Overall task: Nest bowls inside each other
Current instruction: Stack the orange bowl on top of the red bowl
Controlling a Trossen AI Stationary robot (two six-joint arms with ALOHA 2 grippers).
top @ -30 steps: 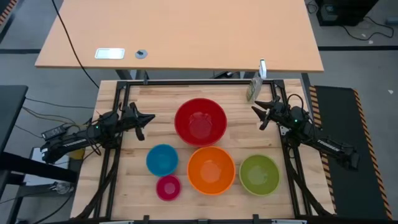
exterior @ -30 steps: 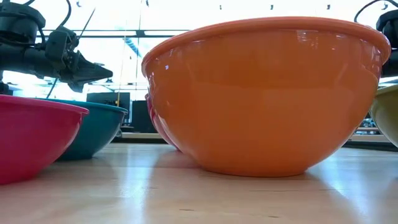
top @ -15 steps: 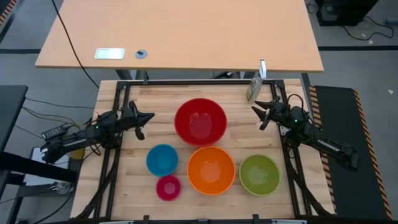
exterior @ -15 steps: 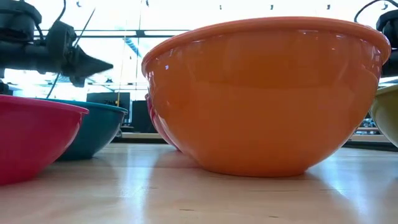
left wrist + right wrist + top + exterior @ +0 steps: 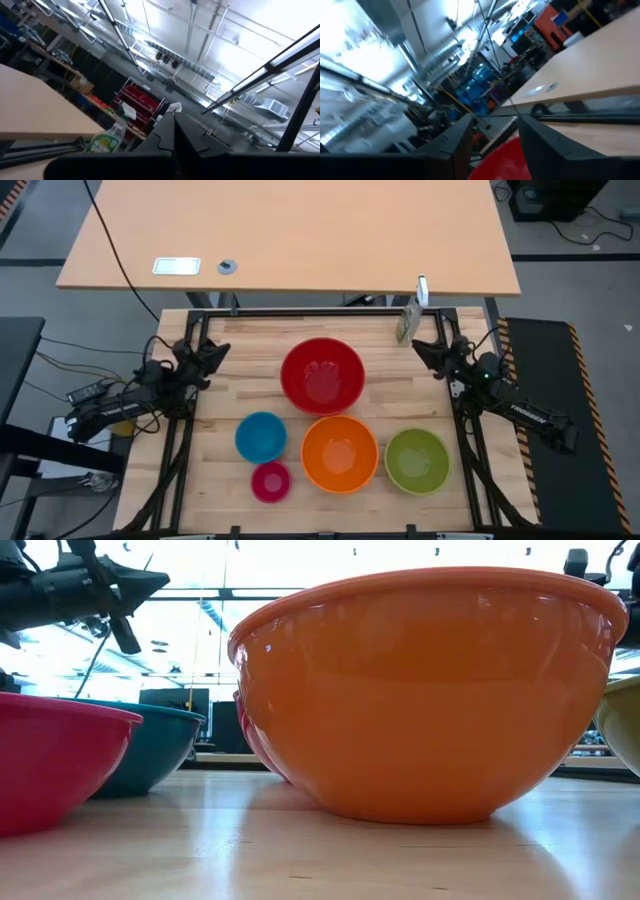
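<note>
My right gripper should grab the orange bowl by its rim (image 5: 350,423), so that it can nest the orange bowl inside the red bowl (image 5: 322,375).
Five bowls stand upright on their bases on the wooden table. The red bowl (image 5: 322,375) is at the middle, toward the far side. The orange bowl (image 5: 339,453) sits in front of it, with the green bowl (image 5: 417,461) to its right. The blue bowl (image 5: 261,436) and the pink bowl (image 5: 270,481) are to its left. My left gripper (image 5: 215,350) hovers at the table's left edge, shut and tipped upward, holding nothing. My right gripper (image 5: 495,122) hovers at the right edge, open and empty, and the red bowl (image 5: 505,160) shows below it.
A spray bottle (image 5: 406,323) stands at the far right corner, close to my right gripper. A black metal frame (image 5: 190,330) runs along the table's edges. Behind the far edge is a light wooden desk (image 5: 290,230).
My left gripper has risen, tipped its fingers upward and rolled about its own axis, its tips drawing back toward the table's left edge. My right gripper has also tipped upward and rolled. The finger gaps are unchanged. The bowls have stayed put.
</note>
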